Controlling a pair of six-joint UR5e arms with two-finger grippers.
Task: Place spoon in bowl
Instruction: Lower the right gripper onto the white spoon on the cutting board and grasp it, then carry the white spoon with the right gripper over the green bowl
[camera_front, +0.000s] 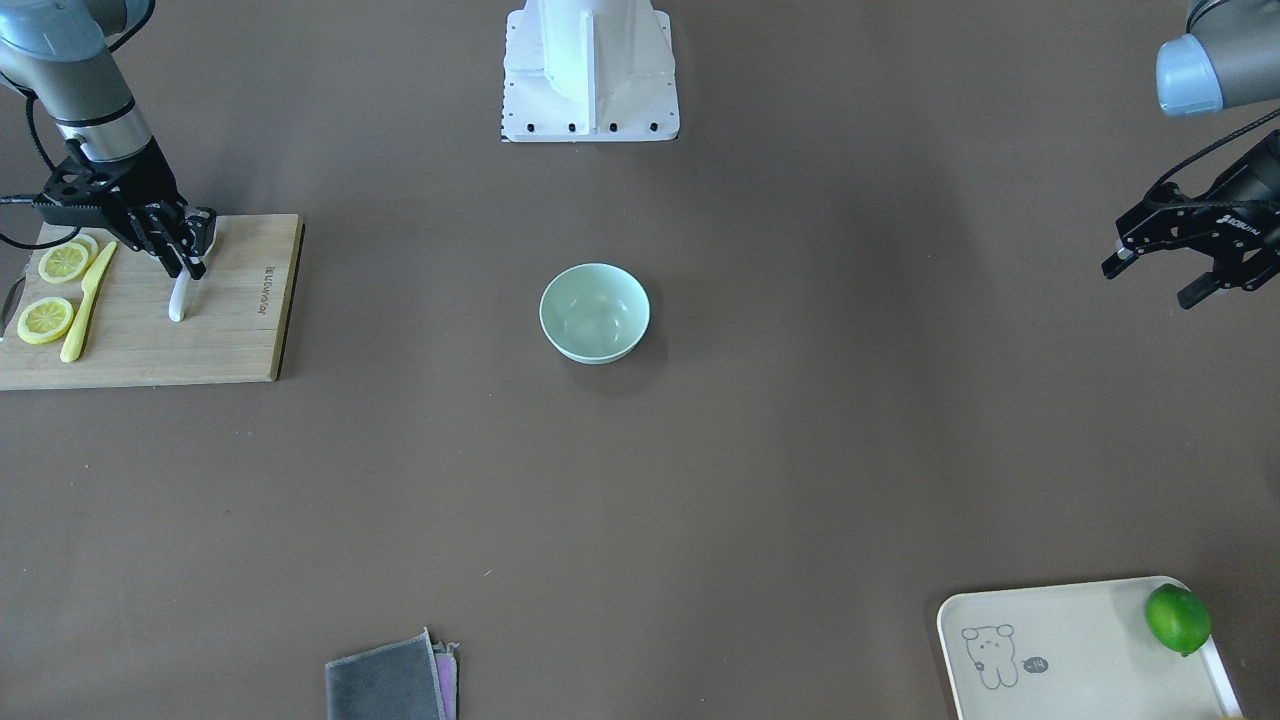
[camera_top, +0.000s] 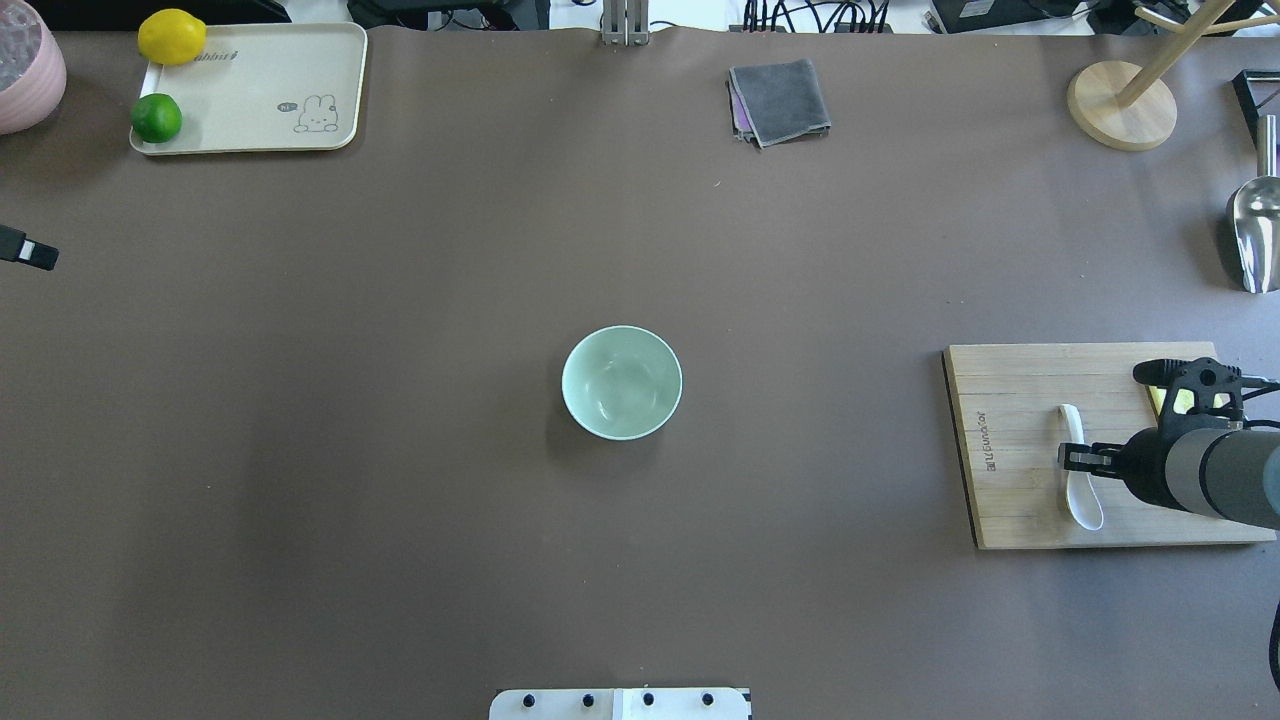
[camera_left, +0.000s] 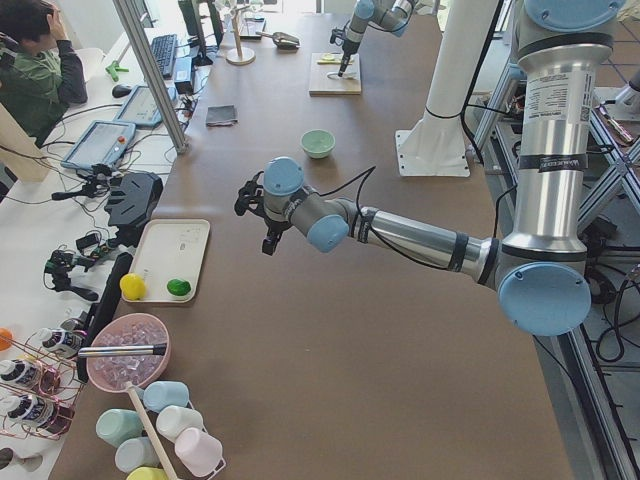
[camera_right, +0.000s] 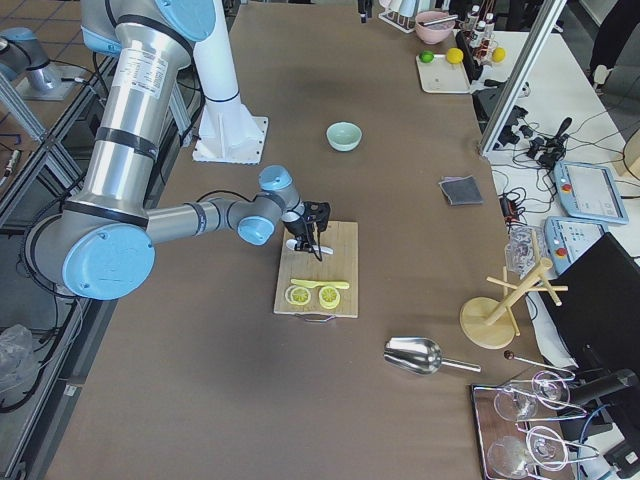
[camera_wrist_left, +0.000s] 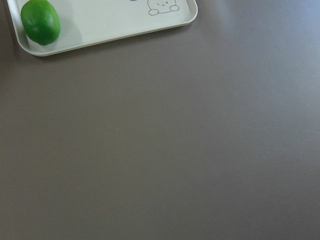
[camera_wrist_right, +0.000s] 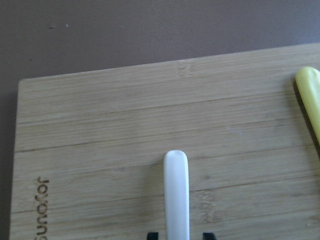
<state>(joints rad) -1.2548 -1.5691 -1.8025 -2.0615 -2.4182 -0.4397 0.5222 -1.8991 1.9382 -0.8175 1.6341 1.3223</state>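
Note:
The right gripper will place the spoon in the mint-green bowl (camera_front: 594, 313), so it will grab the white spoon by its handle (camera_front: 180, 295) next.
The white spoon (camera_top: 1080, 470) lies flat on the wooden cutting board (camera_top: 1010, 400) at the table's right end. My right gripper (camera_top: 1076, 460) is down over the spoon's middle, with its jaws open and one on each side of the handle. In the right wrist view the spoon handle (camera_wrist_right: 176, 200) runs up between the two fingertips (camera_wrist_right: 153, 235), with small gaps on both sides. The mint-green bowl (camera_top: 622, 382) stands empty at the table's centre, far left of the spoon. My left gripper (camera_front: 1155, 280) hovers open and empty over the table's left side.
A yellow knife (camera_front: 85, 300) and lemon slices (camera_front: 45, 320) lie on the board beside the spoon. A tray (camera_top: 260, 90) with a lime (camera_top: 156, 117) and a lemon (camera_top: 172, 36) sits far left. A grey cloth (camera_top: 780, 100), a metal scoop (camera_top: 1255, 235) and a wooden stand (camera_top: 1120, 105) are along the far side.

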